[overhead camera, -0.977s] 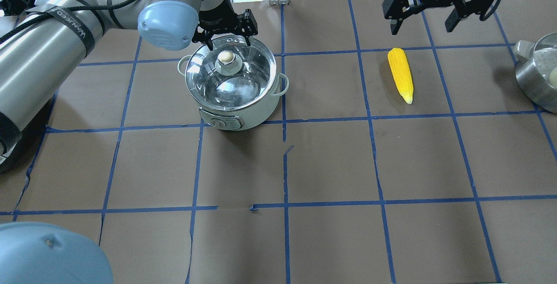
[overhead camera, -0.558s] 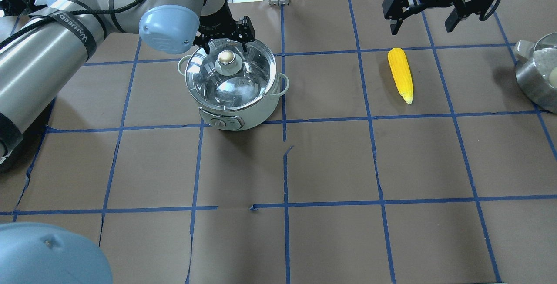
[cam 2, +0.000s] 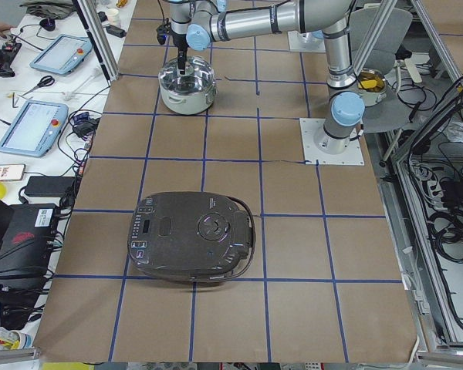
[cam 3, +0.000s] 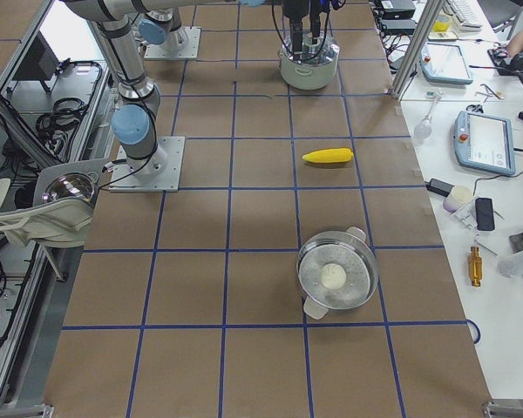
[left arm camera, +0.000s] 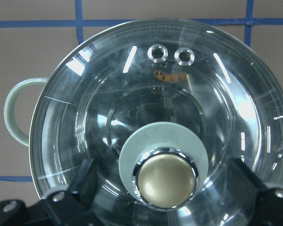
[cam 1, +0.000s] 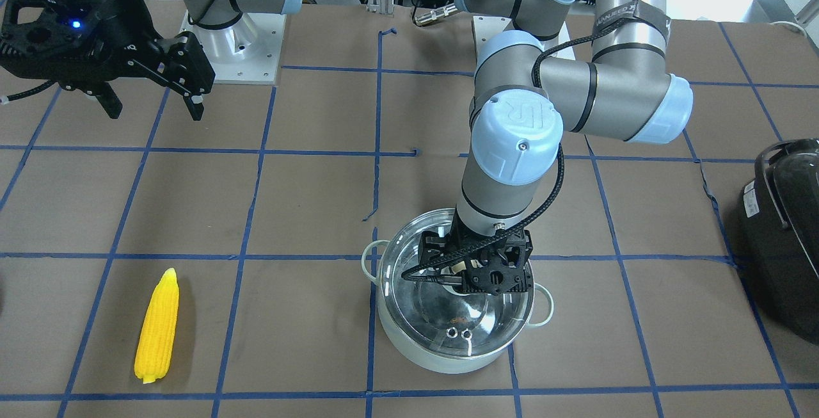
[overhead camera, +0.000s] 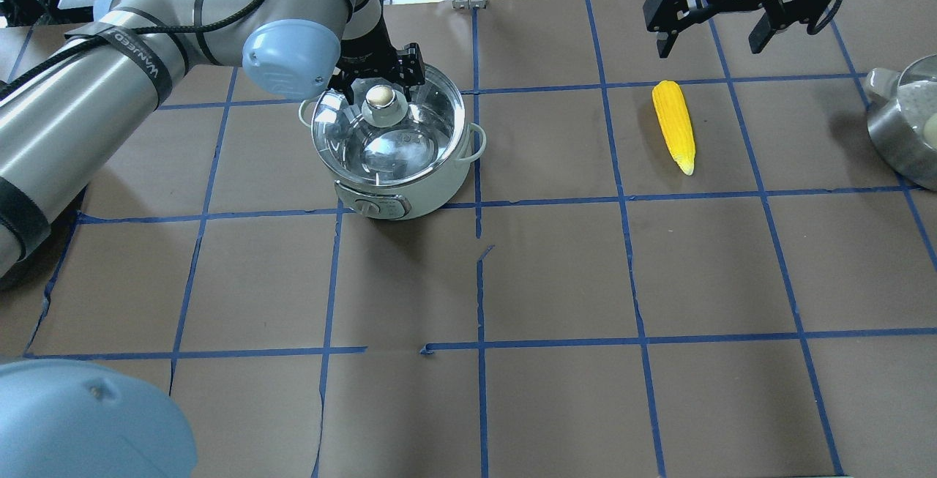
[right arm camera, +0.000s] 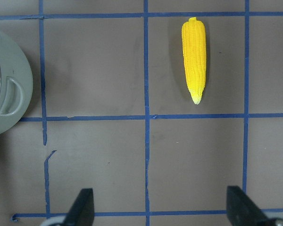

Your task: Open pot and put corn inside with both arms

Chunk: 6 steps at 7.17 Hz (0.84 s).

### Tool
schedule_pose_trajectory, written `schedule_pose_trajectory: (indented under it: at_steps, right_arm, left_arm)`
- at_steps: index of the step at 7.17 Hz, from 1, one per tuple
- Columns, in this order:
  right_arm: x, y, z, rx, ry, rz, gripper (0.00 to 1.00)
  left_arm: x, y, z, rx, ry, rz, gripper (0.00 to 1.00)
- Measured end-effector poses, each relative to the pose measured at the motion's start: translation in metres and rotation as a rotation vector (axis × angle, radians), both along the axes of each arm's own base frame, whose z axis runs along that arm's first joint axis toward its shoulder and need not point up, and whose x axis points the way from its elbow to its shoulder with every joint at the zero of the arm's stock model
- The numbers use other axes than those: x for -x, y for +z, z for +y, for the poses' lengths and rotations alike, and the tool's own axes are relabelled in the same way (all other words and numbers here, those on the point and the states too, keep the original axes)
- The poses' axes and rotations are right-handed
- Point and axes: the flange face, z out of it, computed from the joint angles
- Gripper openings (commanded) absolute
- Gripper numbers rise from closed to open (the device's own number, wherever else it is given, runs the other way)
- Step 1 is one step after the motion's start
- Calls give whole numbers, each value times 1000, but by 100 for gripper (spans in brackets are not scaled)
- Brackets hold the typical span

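Observation:
The glass lid (cam 1: 473, 315) is far wider than my open fingers, so my left gripper needs to grab it by the metallic knob (cam 1: 458, 267) next.
The pale mint-green pot (overhead camera: 432, 185) stands on the table with its clear glass lid (overhead camera: 395, 145) on. My left gripper (overhead camera: 379, 83) is open and low over the lid. Its fingers (left arm camera: 85, 183) straddle the metallic knob (left arm camera: 166, 178) without closing on it. From the front, the left gripper (cam 1: 477, 271) sits on top of the lid (cam 1: 473, 315). The yellow corn (overhead camera: 675, 125) lies on the table to the right of the pot. My right gripper (overhead camera: 710, 47) is open and empty, held high beyond the corn (right arm camera: 194, 59).
A black appliance with a handle (cam 1: 784, 239) lies at the table's left end. A steel pot with a white ball inside (overhead camera: 908, 134) stands at the right edge. Blue tape lines cross the brown table cover.
My left gripper has come toward me over the pot's far rim and now has its fingers on either side of the lid knob. The right gripper, corn and pot have not moved.

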Motion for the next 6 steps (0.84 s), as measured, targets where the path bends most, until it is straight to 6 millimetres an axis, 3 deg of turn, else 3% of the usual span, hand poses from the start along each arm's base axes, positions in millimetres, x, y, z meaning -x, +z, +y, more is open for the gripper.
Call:
schedule_pose_trajectory:
  at_steps: [1,3,4,6]
  right_arm:
    - [0,0,0,-1,1,0,100]
    - [0,-1,0,-1,3,1,100]
    - [0,-1,0,-1,3,0,100]
    - [1,1,-1,1,-1,-1,100]
  left_arm:
    - [0,-1,0,-2,2,1,50]
    - [1,-1,0,-2,3,2,25]
    - [0,-1,0,-2,3,1,20]
    - [-1,13,1,13,4,2,19]
